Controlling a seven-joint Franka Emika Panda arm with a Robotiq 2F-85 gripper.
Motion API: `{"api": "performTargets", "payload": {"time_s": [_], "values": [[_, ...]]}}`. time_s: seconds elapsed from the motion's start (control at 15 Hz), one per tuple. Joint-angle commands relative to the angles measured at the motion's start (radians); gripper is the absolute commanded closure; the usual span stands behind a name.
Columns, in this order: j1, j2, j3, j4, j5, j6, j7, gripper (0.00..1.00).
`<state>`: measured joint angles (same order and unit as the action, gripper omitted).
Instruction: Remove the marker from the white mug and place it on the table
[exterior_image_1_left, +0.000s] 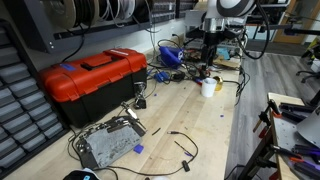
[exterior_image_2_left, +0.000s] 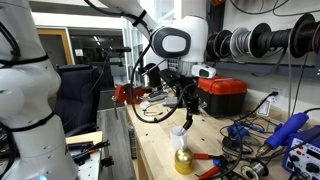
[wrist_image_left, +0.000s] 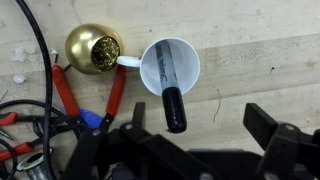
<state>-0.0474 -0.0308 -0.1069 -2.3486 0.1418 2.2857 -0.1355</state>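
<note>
The robot's gripper isn't ready to close on the marker's end between its fingers yet and needs to move lower first: it hangs too high above the mug in an exterior view.
The white mug stands upright on the pale wooden table. In the wrist view I look straight down into it. The dark marker stands in the mug and leans out over its rim, its black end toward my gripper. My gripper is open and empty, directly above the mug, with one finger on each side of the marker's end and touching neither. The mug also shows in both exterior views, with the gripper hanging just above it.
A gold ball-shaped object sits beside the mug's handle. Red-handled pliers and black cables lie next to it. A red toolbox and a grey metal box sit further along the bench. The table edge is near the mug.
</note>
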Motion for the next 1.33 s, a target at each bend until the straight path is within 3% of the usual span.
{"api": "performTargets", "payload": {"time_s": [0.0,1.0,1.13,1.27], "values": [[-0.017,0.043,0.006,0.038,-0.027,0.004,0.037,0.0],[-0.022,0.154,0.009,0.103,-0.03,-0.004,0.032,0.0],[-0.022,0.158,0.011,0.105,-0.027,-0.003,0.03,0.25],[-0.023,0.161,0.012,0.106,-0.022,-0.004,0.024,0.41]]}}
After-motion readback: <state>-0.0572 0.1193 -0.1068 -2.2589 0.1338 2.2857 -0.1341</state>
